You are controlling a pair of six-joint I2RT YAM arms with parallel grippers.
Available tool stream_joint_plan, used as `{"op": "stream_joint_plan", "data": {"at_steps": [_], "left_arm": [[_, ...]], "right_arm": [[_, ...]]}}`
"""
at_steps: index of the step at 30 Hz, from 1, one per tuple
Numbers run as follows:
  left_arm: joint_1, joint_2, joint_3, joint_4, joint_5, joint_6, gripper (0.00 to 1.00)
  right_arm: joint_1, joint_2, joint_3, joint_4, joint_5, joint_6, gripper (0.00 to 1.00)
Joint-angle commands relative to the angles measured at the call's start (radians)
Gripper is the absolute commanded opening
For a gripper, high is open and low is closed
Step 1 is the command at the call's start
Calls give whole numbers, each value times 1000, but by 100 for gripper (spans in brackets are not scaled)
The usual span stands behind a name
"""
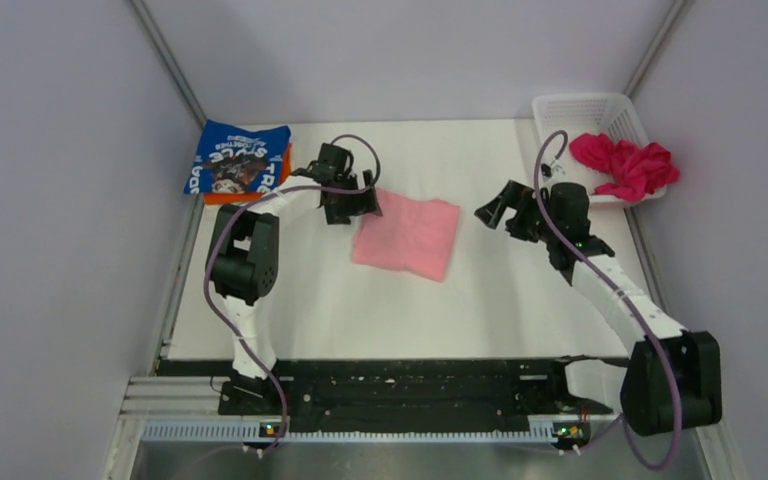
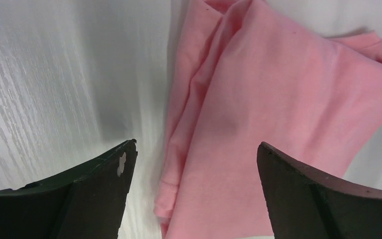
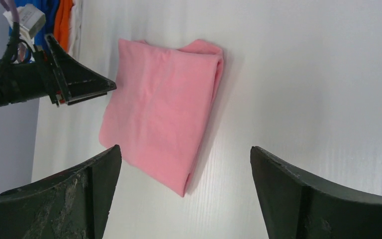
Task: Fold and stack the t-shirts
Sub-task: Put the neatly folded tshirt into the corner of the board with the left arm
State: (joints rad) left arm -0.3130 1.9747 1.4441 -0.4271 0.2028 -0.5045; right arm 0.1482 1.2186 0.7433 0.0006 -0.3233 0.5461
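Note:
My left gripper should move about 4 cm to the right and lower about 3 cm next before it closes on the folded edge of the t-shirt. Its fingers stop above the cloth in the left wrist view, so closing now would miss the edge.
A folded light pink t-shirt (image 1: 407,237) lies flat mid-table, also seen in the left wrist view (image 2: 258,114) and the right wrist view (image 3: 159,114). My left gripper (image 1: 360,207) hovers open at its far left corner, jaws still higher than the folded edge (image 2: 195,144) and holding nothing. My right gripper (image 1: 495,210) stands open and empty to the right of the shirt, apart from it (image 3: 184,148). At the far left, a folded blue t-shirt with white lettering (image 1: 240,158) rests on an orange t-shirt (image 1: 245,196). A crumpled magenta t-shirt (image 1: 625,165) hangs over the basket's edge.
A white lattice basket (image 1: 585,105) stands at the back right corner. Grey walls close in the table on the left, back and right. A black rail (image 1: 400,385) with both arm bases runs along the near edge.

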Motion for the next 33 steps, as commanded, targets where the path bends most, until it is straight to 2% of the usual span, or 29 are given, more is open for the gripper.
{"op": "stream_joint_plan", "data": {"at_steps": [1, 7, 13, 16, 23, 27, 33], "left_arm": [[-1, 56, 49, -33, -12, 62, 94], [-7, 138, 102, -58, 36, 54, 86], [-43, 168, 117, -54, 26, 50, 75], [-65, 173, 124, -64, -10, 49, 58], [-125, 214, 216, -164, -184, 75, 1], [-155, 216, 277, -221, -324, 104, 0], [-160, 139, 315, -244, -541, 211, 0]], "right_arm": [[-8, -131, -22, -80, 101, -1, 99], [-8, -237, -56, -137, 154, 7, 99], [-8, -289, -76, -201, 230, 9, 99], [-7, -308, -84, -209, 246, 4, 99], [-8, -325, -101, -218, 291, -5, 99], [-8, -324, -110, -220, 317, -7, 99], [-7, -330, -111, -221, 316, -14, 99]]}}
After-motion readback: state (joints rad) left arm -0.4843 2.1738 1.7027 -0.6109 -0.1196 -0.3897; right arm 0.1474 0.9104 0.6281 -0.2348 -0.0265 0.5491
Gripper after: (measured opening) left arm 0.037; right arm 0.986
